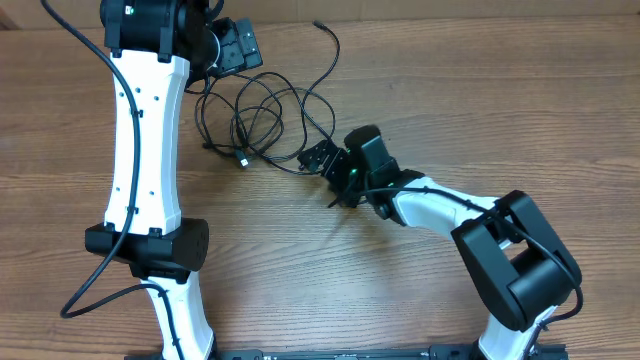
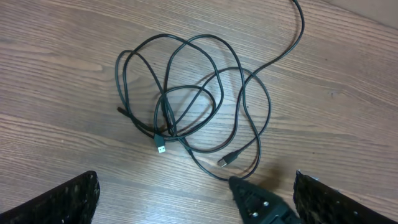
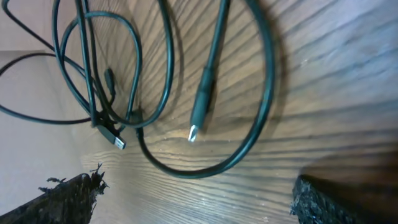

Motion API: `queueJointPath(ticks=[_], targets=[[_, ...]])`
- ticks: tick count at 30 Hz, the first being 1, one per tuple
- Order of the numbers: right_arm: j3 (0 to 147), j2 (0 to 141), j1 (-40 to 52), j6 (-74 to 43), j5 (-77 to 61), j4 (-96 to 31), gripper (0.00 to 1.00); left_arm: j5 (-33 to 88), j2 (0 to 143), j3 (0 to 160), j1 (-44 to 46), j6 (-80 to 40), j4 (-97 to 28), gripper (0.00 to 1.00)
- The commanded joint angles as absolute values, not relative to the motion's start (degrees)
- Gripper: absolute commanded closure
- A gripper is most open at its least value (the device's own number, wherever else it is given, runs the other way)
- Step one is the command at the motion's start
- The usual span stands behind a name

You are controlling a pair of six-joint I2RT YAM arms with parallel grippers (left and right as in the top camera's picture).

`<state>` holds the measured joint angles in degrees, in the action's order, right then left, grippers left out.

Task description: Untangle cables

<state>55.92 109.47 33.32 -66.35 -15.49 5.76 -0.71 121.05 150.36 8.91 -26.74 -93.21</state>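
Note:
My right gripper will next grab the outer cable loop at the tangle's near edge, so the crossings stay free for untangling.
A tangle of thin black cables (image 1: 262,118) lies on the wooden table (image 1: 450,90), with looped strands and loose plug ends. In the left wrist view the tangle (image 2: 193,106) has a USB plug (image 2: 161,147) and another plug (image 2: 227,159). My left gripper (image 1: 232,45) is open and empty above the far side of the tangle. My right gripper (image 1: 322,160) is open and empty, low at the tangle's near right edge. In the right wrist view a cable loop (image 3: 205,167) and a plug tip (image 3: 194,132) lie just ahead of the open fingers (image 3: 196,199).
One cable end (image 1: 320,25) trails away toward the far edge of the table. The right gripper's finger (image 2: 258,202) shows in the left wrist view beside the tangle. The left arm's white link (image 1: 145,140) stands over the table's left part.

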Motion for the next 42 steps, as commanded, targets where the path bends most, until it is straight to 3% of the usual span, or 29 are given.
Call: queueJointPath(ticks=[1,4,10,23,34,42], targets=[[56.2,111.1,34.3,-70.7,-11.1,5.9,0.0,-1.5,121.4,150.4,8.6,-25.7,-93.1,0.0],[56.2,112.1,34.6,-75.0,-8.4,6.1,0.0,-1.5,121.4,150.4,8.6,-25.7,-93.1,0.0],[56.3,116.3,34.7,-76.9,-6.9,12.3,0.1,-1.5,121.4,150.4,8.6,-25.7,-93.1,0.0],[56.3,117.7,34.7,-76.9,-7.1,13.6,0.96,-1.5,121.4,150.4,8.6,-25.7,-93.1,0.0],[56.3,116.3,31.5,-75.4,-14.7,12.1,0.96,-1.5,121.4,150.4,8.6,-25.7,-93.1,0.01],[56.3,104.0,22.6,-71.5,-24.6,13.5,0.96,-1.5,121.4,150.4,8.6,-25.7,-93.1,0.0]])
